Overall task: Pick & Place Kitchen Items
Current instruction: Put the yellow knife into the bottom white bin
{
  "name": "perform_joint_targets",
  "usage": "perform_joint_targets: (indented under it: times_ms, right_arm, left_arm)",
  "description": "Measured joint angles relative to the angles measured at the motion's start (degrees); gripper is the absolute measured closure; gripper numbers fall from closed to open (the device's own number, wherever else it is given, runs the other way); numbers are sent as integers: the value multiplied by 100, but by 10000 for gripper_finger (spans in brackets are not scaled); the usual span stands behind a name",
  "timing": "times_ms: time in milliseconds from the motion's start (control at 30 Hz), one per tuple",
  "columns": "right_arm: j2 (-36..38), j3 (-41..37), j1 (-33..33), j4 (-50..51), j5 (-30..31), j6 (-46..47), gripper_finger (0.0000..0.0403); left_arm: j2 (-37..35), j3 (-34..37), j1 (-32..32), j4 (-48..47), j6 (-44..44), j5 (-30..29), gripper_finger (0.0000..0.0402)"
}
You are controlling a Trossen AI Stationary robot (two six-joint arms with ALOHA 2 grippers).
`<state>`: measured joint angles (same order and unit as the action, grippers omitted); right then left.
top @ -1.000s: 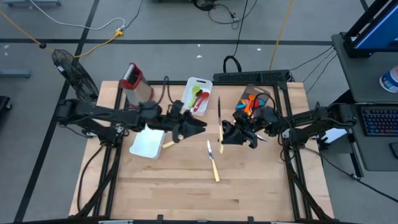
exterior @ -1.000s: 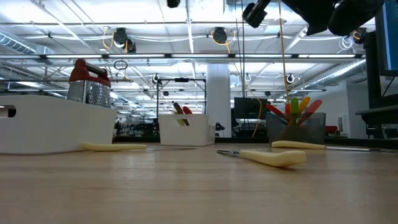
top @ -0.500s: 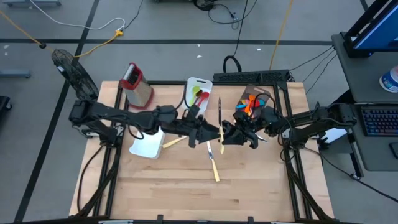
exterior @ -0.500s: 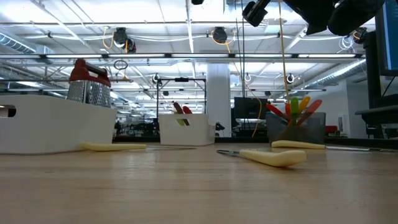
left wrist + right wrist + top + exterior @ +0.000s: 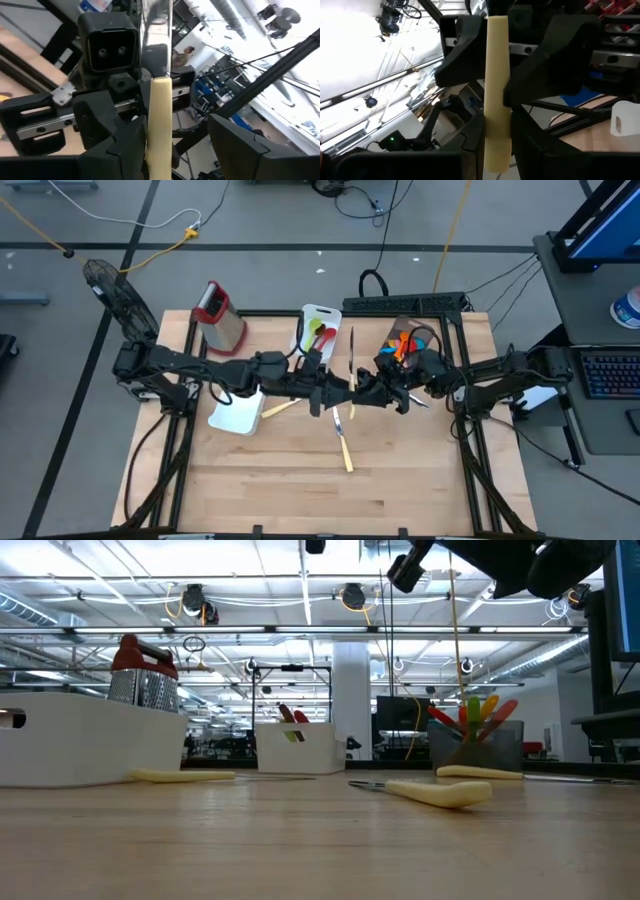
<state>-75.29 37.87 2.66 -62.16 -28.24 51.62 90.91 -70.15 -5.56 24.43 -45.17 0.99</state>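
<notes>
My left gripper will next grab the knife by its cream handle (image 5: 352, 383), so that the raised knife can be placed in the white tray (image 5: 235, 417).
A knife with a cream handle (image 5: 497, 75) and a metal blade (image 5: 351, 348) is held high above the table's middle. My right gripper (image 5: 366, 392) comes in from the right and is shut on it. My left gripper (image 5: 338, 395) reaches in from the left and is open. Its fingers (image 5: 227, 142) stand on either side of the same handle (image 5: 159, 125), facing the right gripper. A second cream-handled knife (image 5: 343, 442) lies flat on the wood below them. A third (image 5: 276, 408) lies beside a white tray (image 5: 236, 413). My right gripper pinches the knife's cream handle (image 5: 498, 107) between its two fingers (image 5: 472, 140). It comes roughly level from the table's right, and the fingers lie across the handle. The knife is lifted clear, its blade toward the far edge. My left gripper's one finger (image 5: 127, 145) is close beside the handle; whether it touches, I cannot tell.
A far white tray (image 5: 305, 315) holds red and green utensils. A holder of colourful utensils (image 5: 404, 340) stands at the far right. A metal grater with a red top (image 5: 218, 313) stands at the far left. The near half of the table is bare wood.
My left gripper has travelled toward the table's right, up to the right gripper, and its open fingers now stand around the held knife's handle. Most of this move came early in the second. The right gripper and the knife have stayed in place.
</notes>
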Motion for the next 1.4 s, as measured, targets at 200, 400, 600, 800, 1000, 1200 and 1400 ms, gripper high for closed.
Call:
perform_joint_targets:
  times_ms: [200,400,600,800,1000,1200,1400]
  right_arm:
    - [0,0,-2,31,289,-25,341]
    - [-2,-4,-15,185,493,-107,341]
    - [-6,-11,-20,309,550,-154,341]
    - [2,-4,-20,336,554,-155,341]
    - [2,0,-20,395,461,-146,341]
    - [2,0,-17,432,414,-67,283]
    - [2,0,-7,656,17,413,229]
  left_arm:
    - [0,0,0,-94,-9,-313,186]
    - [66,-2,75,-353,-223,-550,186]
    - [192,-7,151,-363,-354,-471,207]
    - [186,-4,255,-168,-230,-98,308]
    - [181,-2,260,-179,-30,54,356]
    - [181,-2,263,-225,-106,198,356]
    - [156,-2,256,-733,-149,185,356]
